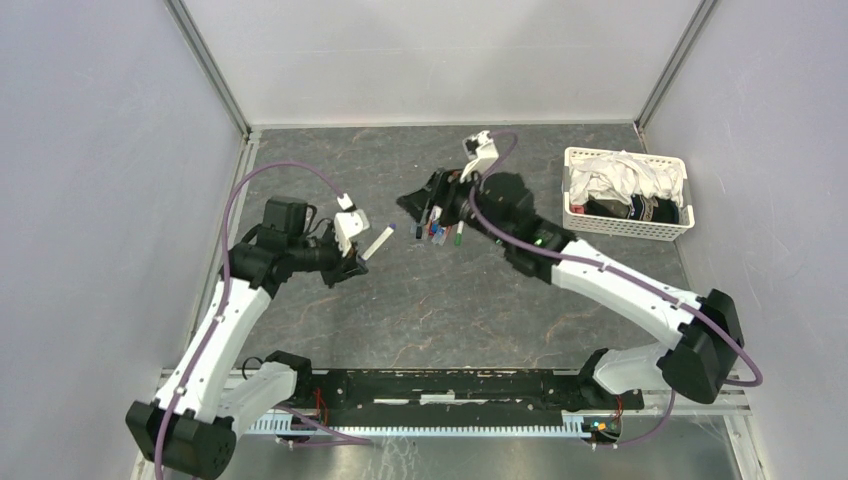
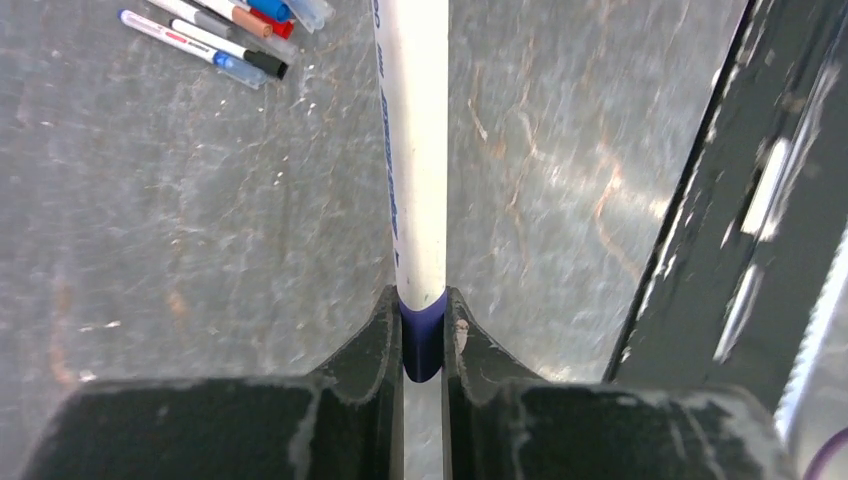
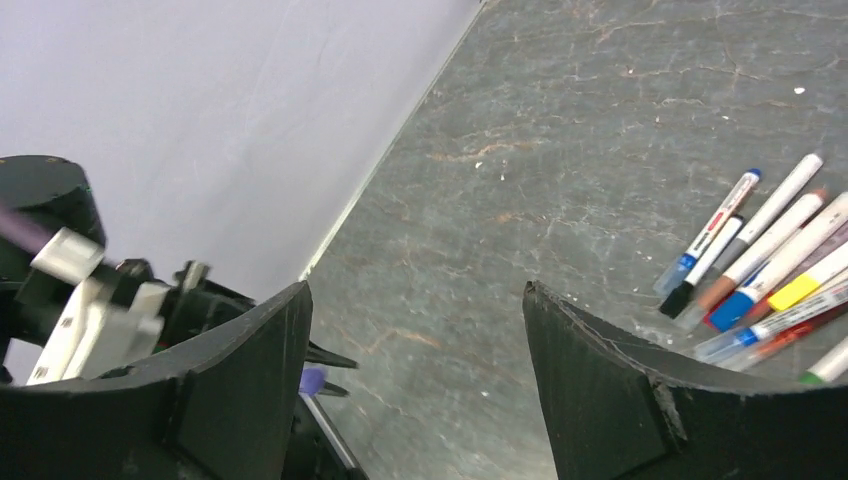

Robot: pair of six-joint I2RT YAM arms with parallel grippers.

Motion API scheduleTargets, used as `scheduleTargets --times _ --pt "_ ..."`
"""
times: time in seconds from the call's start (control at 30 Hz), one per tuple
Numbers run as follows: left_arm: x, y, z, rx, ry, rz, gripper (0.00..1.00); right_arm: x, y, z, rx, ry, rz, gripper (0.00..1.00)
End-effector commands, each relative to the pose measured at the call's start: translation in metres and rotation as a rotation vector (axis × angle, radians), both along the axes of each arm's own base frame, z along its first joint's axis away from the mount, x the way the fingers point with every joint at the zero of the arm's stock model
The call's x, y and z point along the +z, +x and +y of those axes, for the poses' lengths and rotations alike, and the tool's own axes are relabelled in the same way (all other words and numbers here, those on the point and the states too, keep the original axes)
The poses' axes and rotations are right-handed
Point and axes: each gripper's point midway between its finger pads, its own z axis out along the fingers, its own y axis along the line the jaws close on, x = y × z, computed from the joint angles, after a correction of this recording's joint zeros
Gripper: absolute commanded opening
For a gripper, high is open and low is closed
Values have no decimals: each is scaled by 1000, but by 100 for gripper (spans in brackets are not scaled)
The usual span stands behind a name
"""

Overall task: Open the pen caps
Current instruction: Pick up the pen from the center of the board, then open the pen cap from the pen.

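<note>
My right gripper grabs the pen by its white body (image 1: 379,241) next, to open the cap. The pen's dark purple end stays with my left gripper.
My left gripper (image 1: 352,260) (image 2: 423,322) is shut on the dark purple end (image 2: 423,345) of a white-barrelled pen (image 1: 377,243) (image 2: 415,150). The pen sticks out up and to the right, above the table. Its far tip (image 1: 392,229) is small and purple; I cannot tell whether a cap sits on it. A pile of pens (image 1: 441,232) (image 2: 225,35) (image 3: 770,265) with coloured ends lies at the table's middle. My right gripper (image 1: 430,212) (image 3: 415,300) hangs just left of that pile, jaws wide open and empty. No loose pen caps can be made out.
A white basket (image 1: 572,200) holding cloth and dark items stands at the back right. Grey walls with metal corner rails close in the dark stone table (image 1: 420,310). A black rail (image 1: 440,385) runs along the near edge between the arm bases.
</note>
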Motion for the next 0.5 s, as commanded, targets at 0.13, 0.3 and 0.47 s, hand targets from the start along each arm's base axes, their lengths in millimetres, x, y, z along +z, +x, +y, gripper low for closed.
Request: scheduleTargets --times 0.13,0.3,0.47 --pt "0 -20 32 -297 282 -323 2 -12 -79 45 625 -90 62 87" --pt "3 -17 31 -338 297 -347 2 -23 -107 74 756 -115 88 89" --pt "2 -17 32 -376 320 -395 2 -41 -118 96 809 -162 127 85"
